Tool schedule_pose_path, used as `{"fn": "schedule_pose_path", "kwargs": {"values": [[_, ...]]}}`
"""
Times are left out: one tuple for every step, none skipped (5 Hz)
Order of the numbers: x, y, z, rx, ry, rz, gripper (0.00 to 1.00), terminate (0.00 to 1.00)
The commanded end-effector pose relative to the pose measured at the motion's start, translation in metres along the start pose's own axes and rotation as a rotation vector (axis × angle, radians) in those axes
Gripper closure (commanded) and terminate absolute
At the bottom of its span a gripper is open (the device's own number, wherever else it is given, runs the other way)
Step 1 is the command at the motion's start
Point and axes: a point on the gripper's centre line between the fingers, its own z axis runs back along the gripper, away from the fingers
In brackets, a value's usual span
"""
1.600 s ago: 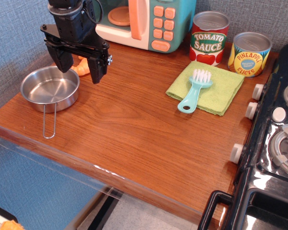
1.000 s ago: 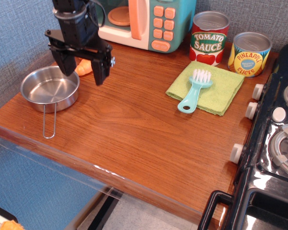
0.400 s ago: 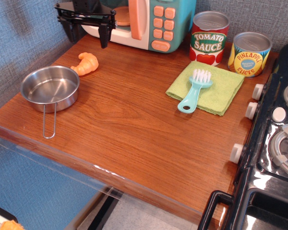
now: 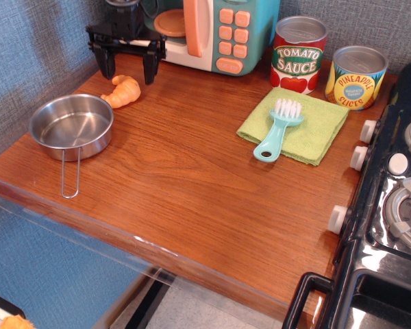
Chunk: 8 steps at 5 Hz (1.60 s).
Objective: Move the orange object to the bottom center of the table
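The orange toy croissant needs to go to the bottom center of the table. Next, my gripper should grab the orange toy croissant by its thick body (image 4: 128, 89).
The orange toy croissant (image 4: 122, 91) lies on the brown wood-grain table (image 4: 192, 178) at the back left, just right of the steel pan (image 4: 72, 125). My black gripper (image 4: 129, 70) hangs over the croissant's far end with its two fingers spread wide, one finger (image 4: 107, 64) to the left and the other to the right. It is open and holds nothing. The croissant sits slightly in front of and between the fingertips.
A toy microwave (image 4: 205, 31) stands at the back. Tomato sauce (image 4: 299, 53) and pineapple (image 4: 356, 77) cans stand at the back right. A teal brush (image 4: 277, 130) lies on a green cloth (image 4: 298, 123). A black toy stove (image 4: 390, 205) borders the right.
The gripper moved from beside the pan back toward the microwave, uncovering the croissant, and has now come down over the croissant's far end, still open.
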Motion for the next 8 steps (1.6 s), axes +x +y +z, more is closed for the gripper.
{"fn": "schedule_pose_path", "kwargs": {"values": [[0.0,0.002,0.005,0.018,-0.015,-0.01,0.0,0.0],[-0.006,0.002,-0.004,0.012,-0.003,-0.014,1.0,0.0],[-0.012,0.001,-0.006,0.011,0.003,-0.027,1.0,0.0],[-0.017,0.002,-0.008,0.006,0.006,-0.028,1.0,0.0],[-0.003,0.001,0.018,-0.04,-0.061,-0.021,1.0,0.0],[0.021,-0.006,0.05,-0.084,-0.158,-0.021,1.0,0.0],[0.031,-0.02,0.074,-0.161,-0.195,-0.017,1.0,0.0],[0.004,-0.04,0.104,-0.221,-0.233,-0.081,1.0,0.0]]}}
